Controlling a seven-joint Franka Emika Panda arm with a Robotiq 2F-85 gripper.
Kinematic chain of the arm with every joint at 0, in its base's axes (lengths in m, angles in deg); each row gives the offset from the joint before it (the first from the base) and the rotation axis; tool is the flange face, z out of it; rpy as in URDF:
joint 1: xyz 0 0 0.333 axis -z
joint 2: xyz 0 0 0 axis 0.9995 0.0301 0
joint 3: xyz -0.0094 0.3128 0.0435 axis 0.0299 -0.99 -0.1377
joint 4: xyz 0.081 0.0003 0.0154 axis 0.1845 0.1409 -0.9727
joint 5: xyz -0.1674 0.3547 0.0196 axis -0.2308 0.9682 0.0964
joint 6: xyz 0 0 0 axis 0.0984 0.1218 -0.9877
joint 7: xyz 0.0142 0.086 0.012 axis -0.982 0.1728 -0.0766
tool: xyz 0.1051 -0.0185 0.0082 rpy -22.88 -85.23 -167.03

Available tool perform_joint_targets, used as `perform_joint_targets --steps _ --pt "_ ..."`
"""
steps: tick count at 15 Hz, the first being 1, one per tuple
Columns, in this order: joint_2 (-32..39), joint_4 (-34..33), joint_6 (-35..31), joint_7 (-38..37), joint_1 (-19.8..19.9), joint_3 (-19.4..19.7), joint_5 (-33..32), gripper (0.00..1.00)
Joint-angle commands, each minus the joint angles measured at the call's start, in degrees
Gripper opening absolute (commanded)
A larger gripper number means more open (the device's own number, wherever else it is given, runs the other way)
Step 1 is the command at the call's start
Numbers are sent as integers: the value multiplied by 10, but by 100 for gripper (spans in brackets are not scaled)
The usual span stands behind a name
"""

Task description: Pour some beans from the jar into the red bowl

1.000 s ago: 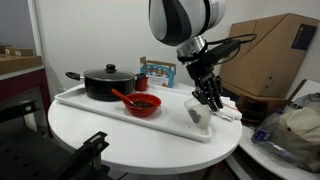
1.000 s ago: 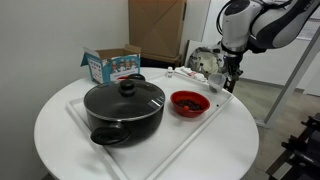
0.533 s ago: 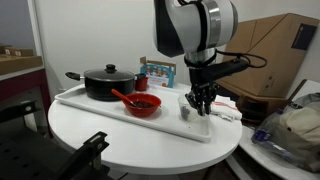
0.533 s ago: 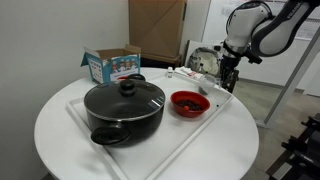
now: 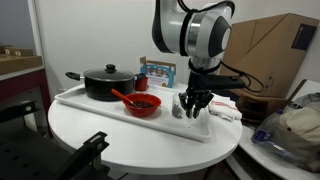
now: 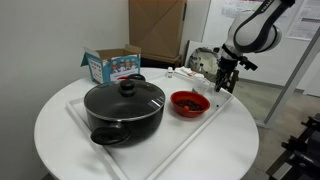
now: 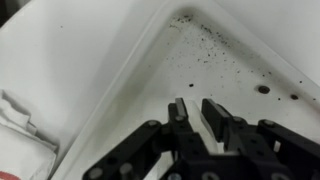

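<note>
The clear jar stands on the flat tray and would stay on it if my gripper opened now, so it is time to open my gripper.
The clear jar [image 5: 183, 106] stands upright on the right end of the white tray [image 5: 75, 97], at my gripper's [image 5: 193, 106] fingertips. In the wrist view my gripper [image 7: 197, 108] has its fingers nearly together, with a thin pale strip between them that looks like the jar's wall. Below them lies a tray corner [image 7: 120, 70] with dark specks [image 7: 195, 55]. I cannot make out beans in the jar. The red bowl [image 5: 143, 104] with its red spoon [image 5: 122, 96] sits on the tray, left of the jar. In an exterior view the bowl [image 6: 189, 102] holds something dark and my gripper [image 6: 227, 84] is beyond it.
A black lidded pot [image 5: 107, 82] stands on the tray beside the bowl, and is large in the foreground of an exterior view [image 6: 124, 108]. A small blue printed box [image 5: 156, 73] stands behind the tray. Crumpled white material [image 5: 226, 110] lies beside the tray end. A cardboard box [image 5: 270, 55] is beyond the round table.
My gripper has swung from a tilted pose to pointing straight down and moved towards the bowl along the tray end. The jar came with it and now stands upright on the tray.
</note>
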Motion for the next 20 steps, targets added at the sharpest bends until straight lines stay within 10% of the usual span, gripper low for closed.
perform_joint_targets --steps 1,2,10,20 --pt "6 -32 59 57 -3 -6 89 13" --pt "3 -37 72 63 -10 0 107 49" --pt "-37 -49 118 16 -109 99 128 98" --pt "-195 27 226 -399 -466 376 -42 100"
